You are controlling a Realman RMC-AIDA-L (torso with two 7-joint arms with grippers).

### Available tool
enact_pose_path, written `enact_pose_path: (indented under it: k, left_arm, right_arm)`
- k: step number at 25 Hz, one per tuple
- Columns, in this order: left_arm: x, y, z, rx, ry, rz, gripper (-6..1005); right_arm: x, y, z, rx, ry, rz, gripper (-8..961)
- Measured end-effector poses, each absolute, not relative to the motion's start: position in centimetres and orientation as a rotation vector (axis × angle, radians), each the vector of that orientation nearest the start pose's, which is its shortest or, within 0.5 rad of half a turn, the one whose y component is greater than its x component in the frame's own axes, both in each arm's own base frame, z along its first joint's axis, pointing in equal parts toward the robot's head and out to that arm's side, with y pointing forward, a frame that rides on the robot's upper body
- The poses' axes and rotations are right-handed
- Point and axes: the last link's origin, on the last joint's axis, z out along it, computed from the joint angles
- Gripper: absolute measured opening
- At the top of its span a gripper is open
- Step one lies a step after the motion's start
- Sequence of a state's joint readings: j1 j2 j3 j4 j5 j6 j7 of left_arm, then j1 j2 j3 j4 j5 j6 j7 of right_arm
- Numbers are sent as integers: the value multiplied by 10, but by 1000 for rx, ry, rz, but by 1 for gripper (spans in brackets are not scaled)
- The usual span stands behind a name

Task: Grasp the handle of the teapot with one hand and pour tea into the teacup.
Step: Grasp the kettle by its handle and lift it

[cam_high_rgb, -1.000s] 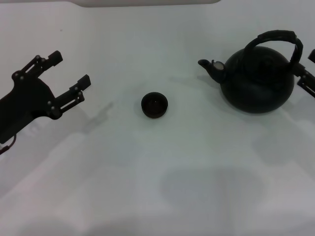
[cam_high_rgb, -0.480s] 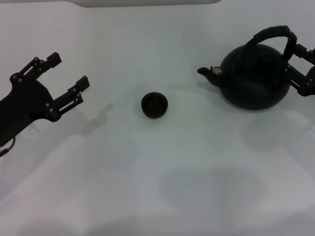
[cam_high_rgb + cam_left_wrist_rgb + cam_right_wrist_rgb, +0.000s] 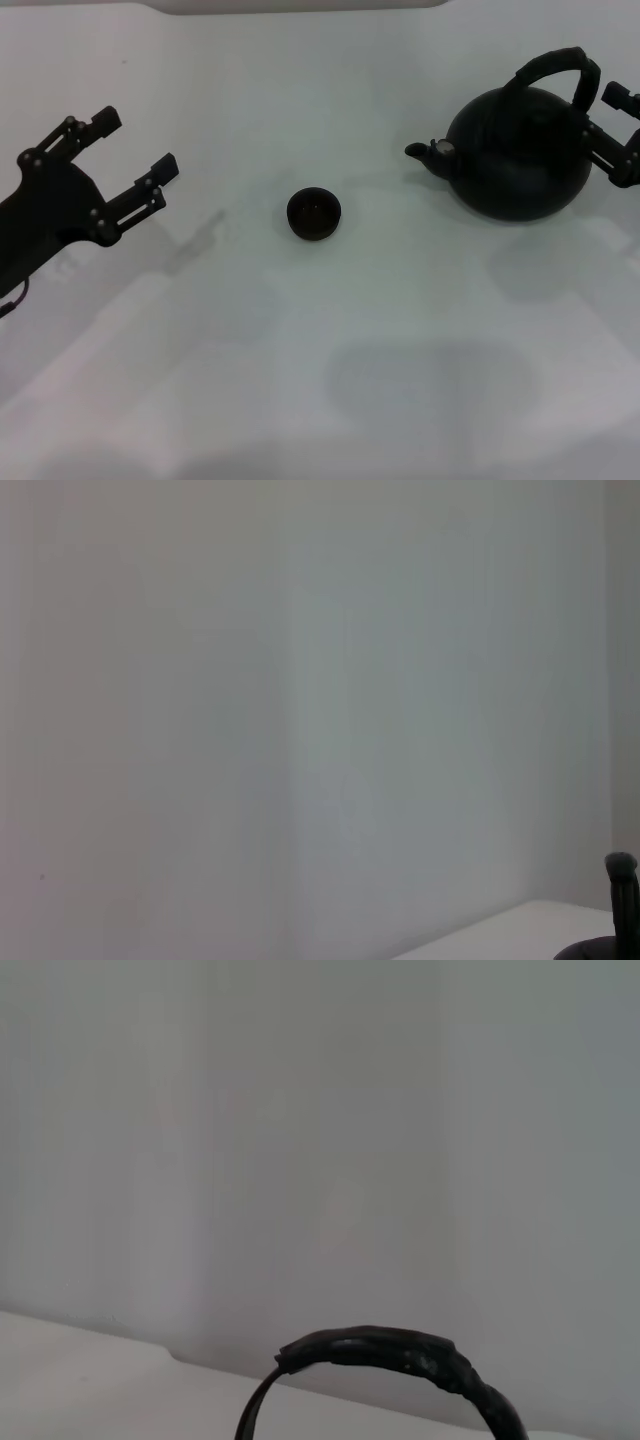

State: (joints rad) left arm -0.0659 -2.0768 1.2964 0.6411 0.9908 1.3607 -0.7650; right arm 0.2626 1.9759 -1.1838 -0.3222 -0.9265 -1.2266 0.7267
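The teapot's arched handle (image 3: 548, 62) (image 3: 372, 1348) is still out of reach of my right gripper's fingers, which are short of it. My right gripper should move toward the handle before it closes.
The black teapot (image 3: 515, 160) stands at the right of the white table, its spout (image 3: 428, 152) pointing left toward the teacup (image 3: 314, 213). The small dark teacup sits at mid-table, well apart from the pot. The arched handle (image 3: 553, 64) loops over the pot's top; the right wrist view shows the handle (image 3: 395, 1346) close up against a pale wall. My right gripper (image 3: 612, 126) is at the right edge, open, with its fingertips right by the handle's right end. My left gripper (image 3: 137, 142) hovers open at the far left, holding nothing.
The white table (image 3: 320, 380) spreads bare in front of the cup and pot. The left wrist view shows mostly a pale wall, with a table corner and a dark sliver (image 3: 622, 900) at one edge.
The teapot has shifted slightly away from me, with its handle tipped and spout swung a little. My right gripper came in from the right edge to the handle. The left gripper drifted slightly left.
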Motion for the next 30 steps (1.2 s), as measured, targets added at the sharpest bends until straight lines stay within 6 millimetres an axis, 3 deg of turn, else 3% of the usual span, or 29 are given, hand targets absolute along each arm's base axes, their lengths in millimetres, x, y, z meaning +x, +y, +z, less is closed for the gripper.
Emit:
enact_pose_path:
  k: [16,30]
  left_arm:
    - [-308,252,-5,-2183,-375,-905,803]
    - [-308,252,-4,-2173,-381,-910,801]
  right_arm:
    - [349,308,17,-2034,518,700,602]
    - [356,321,15,-2003,523,584,590]
